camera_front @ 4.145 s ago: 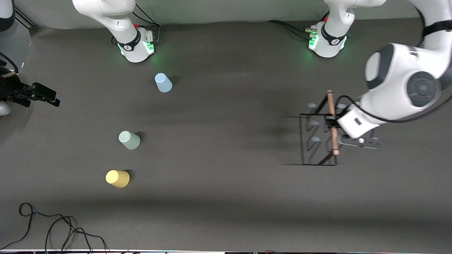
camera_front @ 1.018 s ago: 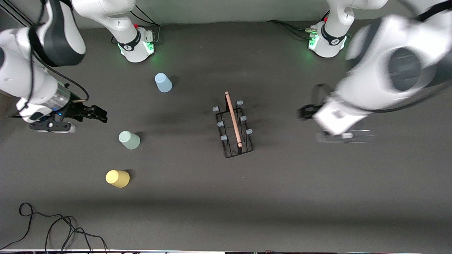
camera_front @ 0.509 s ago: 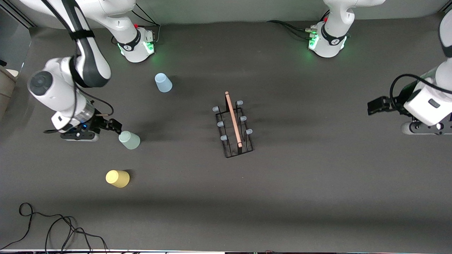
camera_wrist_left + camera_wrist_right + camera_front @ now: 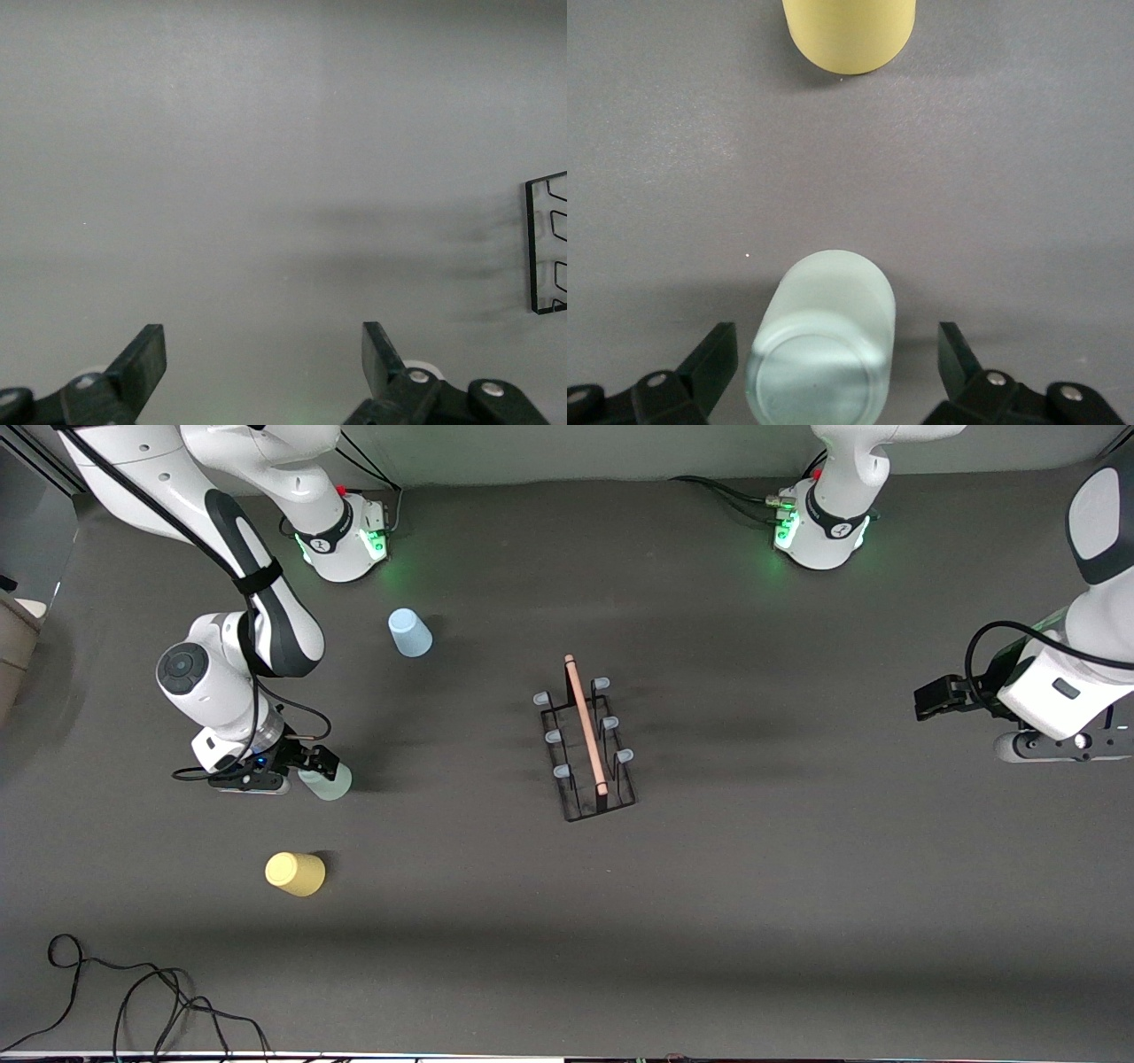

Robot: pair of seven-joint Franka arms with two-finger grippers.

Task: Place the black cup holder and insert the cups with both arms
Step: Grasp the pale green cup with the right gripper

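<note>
My right gripper picks up the sage green cup by its side (image 4: 833, 297) next, to place it in the black cup holder.
The black cup holder (image 4: 586, 746) stands in the middle of the table, wooden rod on top; its edge shows in the left wrist view (image 4: 542, 244). The sage green cup (image 4: 335, 782) stands between the open fingers of my right gripper (image 4: 316, 764), which is low around it; in the right wrist view the cup (image 4: 824, 341) sits between the fingers (image 4: 713, 354) with gaps on both sides. The yellow cup (image 4: 295, 873) (image 4: 849, 34) is nearer the camera. The pale blue cup (image 4: 409, 632) is near the right arm's base. My left gripper (image 4: 932, 698) (image 4: 263, 354) is open and empty.
Black cables (image 4: 133, 1001) lie at the table's near corner at the right arm's end. The left arm waits over bare table at its own end, well away from the holder.
The left gripper let go of the holder in the middle of the table and drew back to its end. The right gripper came down and moved around the green cup.
</note>
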